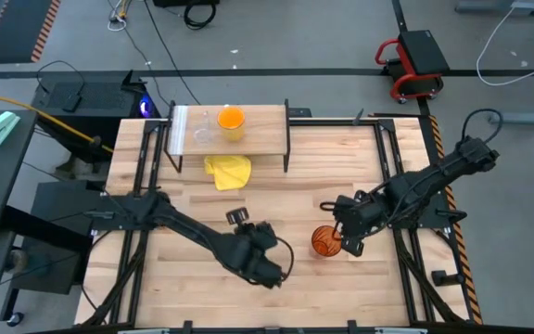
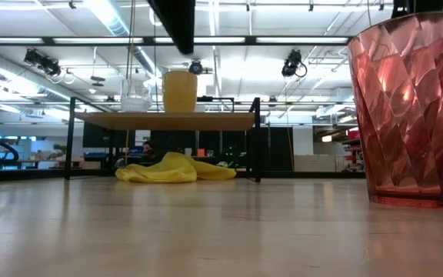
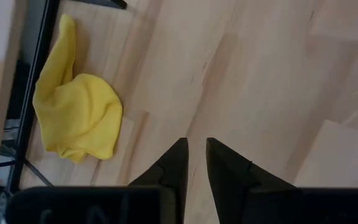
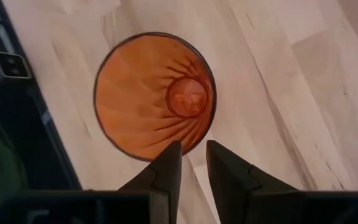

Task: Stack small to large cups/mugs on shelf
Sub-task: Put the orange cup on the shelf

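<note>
My right gripper grabs the amber-brown tumbler by its rim (image 4: 194,148) next, to stack it on the shelf with the other cups.
The amber-brown tumbler (image 1: 325,241) stands upright on its base on the tabletop, toward the near right; it looms large in the low view (image 2: 410,108). My right gripper (image 4: 193,148) is above it, clear of the rim, with its fingers open. The clear glass (image 1: 202,130) and the orange mug (image 1: 232,121) stand side by side on the shelf (image 1: 267,130) at the far middle. My left gripper (image 3: 196,149) hovers part open over bare table near the middle (image 1: 269,266), touching nothing. My right gripper has the tumbler's rim (image 4: 197,140) below its two open fingers. The fingers come from above, pointing down. The tumbler stands upright with its base on the table (image 2: 410,201).
A crumpled yellow cloth (image 1: 228,172) lies on the table just in front of the shelf, partly under its near edge (image 2: 175,169). The shelf's thin black legs (image 2: 256,142) stand at its corners. Bare planks lie between the tumbler and the shelf.
</note>
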`<state>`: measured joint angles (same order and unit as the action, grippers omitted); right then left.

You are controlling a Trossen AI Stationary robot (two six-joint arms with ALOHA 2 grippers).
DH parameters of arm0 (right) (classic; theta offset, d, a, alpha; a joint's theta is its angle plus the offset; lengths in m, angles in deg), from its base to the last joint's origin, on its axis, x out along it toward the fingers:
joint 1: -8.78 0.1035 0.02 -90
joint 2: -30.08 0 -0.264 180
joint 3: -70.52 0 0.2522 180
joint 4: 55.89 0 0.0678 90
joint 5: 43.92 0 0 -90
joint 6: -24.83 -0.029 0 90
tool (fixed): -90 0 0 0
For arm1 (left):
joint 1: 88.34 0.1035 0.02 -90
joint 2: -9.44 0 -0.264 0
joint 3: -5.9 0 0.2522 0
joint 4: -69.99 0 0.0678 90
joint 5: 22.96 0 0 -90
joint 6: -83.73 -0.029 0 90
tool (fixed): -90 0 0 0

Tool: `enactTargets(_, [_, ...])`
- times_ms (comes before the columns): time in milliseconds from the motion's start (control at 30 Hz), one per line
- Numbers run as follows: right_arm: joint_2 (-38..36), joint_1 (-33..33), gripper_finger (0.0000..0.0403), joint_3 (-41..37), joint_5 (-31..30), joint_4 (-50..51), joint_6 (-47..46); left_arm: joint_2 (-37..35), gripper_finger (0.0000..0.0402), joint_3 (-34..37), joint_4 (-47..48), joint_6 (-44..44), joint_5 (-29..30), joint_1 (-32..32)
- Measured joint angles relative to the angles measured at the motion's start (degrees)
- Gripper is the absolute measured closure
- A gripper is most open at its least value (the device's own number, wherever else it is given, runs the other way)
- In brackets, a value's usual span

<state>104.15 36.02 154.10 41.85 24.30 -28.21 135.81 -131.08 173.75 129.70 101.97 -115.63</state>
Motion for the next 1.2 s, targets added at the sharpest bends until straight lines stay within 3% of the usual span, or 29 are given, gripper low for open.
enactTargets(433, [4.20,-2.03,0.0292,0.00,-1.54,-0.11,0.96,4.15,0.0342,0.00,0.01,3.02,4.93,-1.51])
enactTargets(1200, [9.86,-3.49,0.0294,0.00,-1.51,-0.37,3.30,4.15,0.0349,0.00,0.02,4.50,5.16,-1.58])
